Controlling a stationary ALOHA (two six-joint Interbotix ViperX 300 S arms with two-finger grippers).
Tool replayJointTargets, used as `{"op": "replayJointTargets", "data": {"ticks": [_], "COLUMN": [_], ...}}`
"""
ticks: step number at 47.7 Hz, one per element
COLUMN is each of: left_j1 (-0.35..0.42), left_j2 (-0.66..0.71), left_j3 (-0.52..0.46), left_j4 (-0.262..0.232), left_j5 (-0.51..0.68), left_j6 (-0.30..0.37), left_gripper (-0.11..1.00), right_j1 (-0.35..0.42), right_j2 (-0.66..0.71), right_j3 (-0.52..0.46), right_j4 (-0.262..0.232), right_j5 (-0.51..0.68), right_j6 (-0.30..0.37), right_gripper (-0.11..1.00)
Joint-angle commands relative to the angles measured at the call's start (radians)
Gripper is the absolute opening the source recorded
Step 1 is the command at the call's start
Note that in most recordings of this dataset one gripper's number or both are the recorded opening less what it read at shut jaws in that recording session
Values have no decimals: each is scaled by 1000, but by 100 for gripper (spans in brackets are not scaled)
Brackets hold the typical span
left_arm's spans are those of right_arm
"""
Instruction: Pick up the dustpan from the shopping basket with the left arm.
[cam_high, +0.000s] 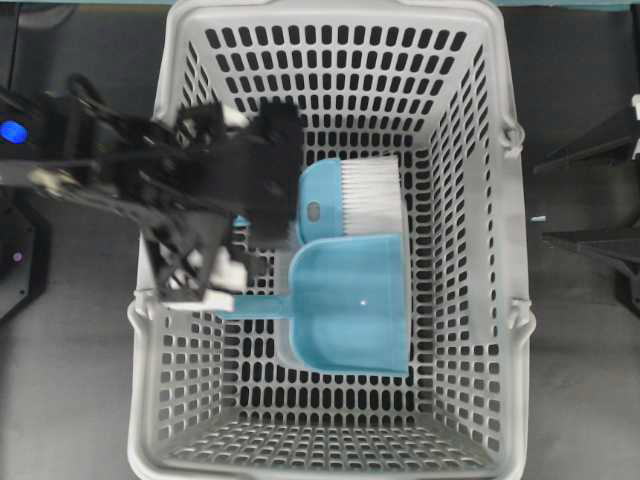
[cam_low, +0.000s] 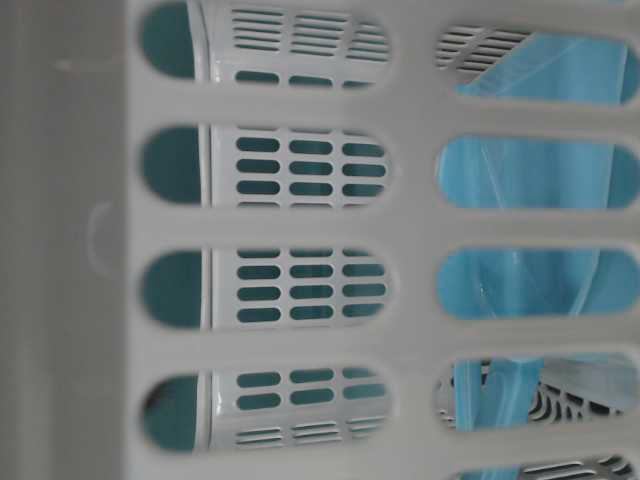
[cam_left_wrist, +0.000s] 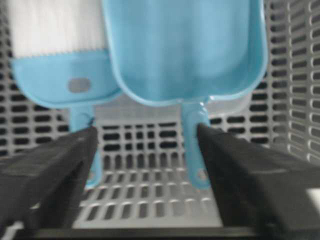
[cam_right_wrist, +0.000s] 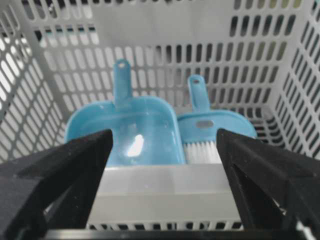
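Observation:
The dustpan's broad scoop spreads wider than my open fingers, so my left gripper should pick up the dustpan by its thin handle (cam_high: 258, 307) next.
The light blue dustpan (cam_high: 350, 305) lies on a clear plastic container in the grey shopping basket (cam_high: 470, 120), its thin handle (cam_high: 258, 307) pointing left. My left gripper (cam_high: 245, 262) is above the basket and open. In the left wrist view the dustpan (cam_left_wrist: 185, 45) is ahead, and its handle (cam_left_wrist: 195, 145) runs just inside the right finger (cam_left_wrist: 240, 165) of the open gripper (cam_left_wrist: 145, 132). My right gripper (cam_high: 578, 195) is open and empty outside the basket's right wall. The dustpan also shows in the right wrist view (cam_right_wrist: 130, 132).
A blue hand brush with white bristles (cam_high: 350, 195) lies beside the dustpan, its handle (cam_left_wrist: 82, 125) by my left finger (cam_left_wrist: 50, 170). The basket's slotted walls are below the left gripper. The table-level view shows only the basket wall (cam_low: 300, 220), with blue plastic behind its slots.

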Motion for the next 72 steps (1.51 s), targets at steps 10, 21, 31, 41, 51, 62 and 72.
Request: {"op": "replayJointTargets", "data": {"ticks": [10, 21, 31, 41, 51, 62, 72], "left_j1": [-57, -63, -63, -64, -77, -64, -32], "left_j2": [152, 195, 219, 221, 193, 101, 2], "left_j3": [-2, 44, 120, 155, 153, 143, 123], "left_j4": [3, 3, 3, 3, 3, 3, 3], "left_j5": [83, 21, -46, -107, -133, -135, -155], "left_j6": [-41, -40, -43, -78, -91, -91, -103], "left_gripper": [90, 90, 90, 88, 43, 28, 28], "right_j1": [-2, -2, -2, -2, -3, -2, -2], "right_j2": [3, 3, -2, -9, -11, -12, -12], "right_j3": [3, 26, 34, 44, 52, 63, 72], "right_j4": [6, 6, 6, 6, 6, 6, 6], "right_j5": [-21, -48, -66, -67, -71, -74, -81], "right_j6": [15, 54, 54, 55, 57, 57, 57], "right_gripper": [80, 80, 79, 79, 79, 79, 79]}}
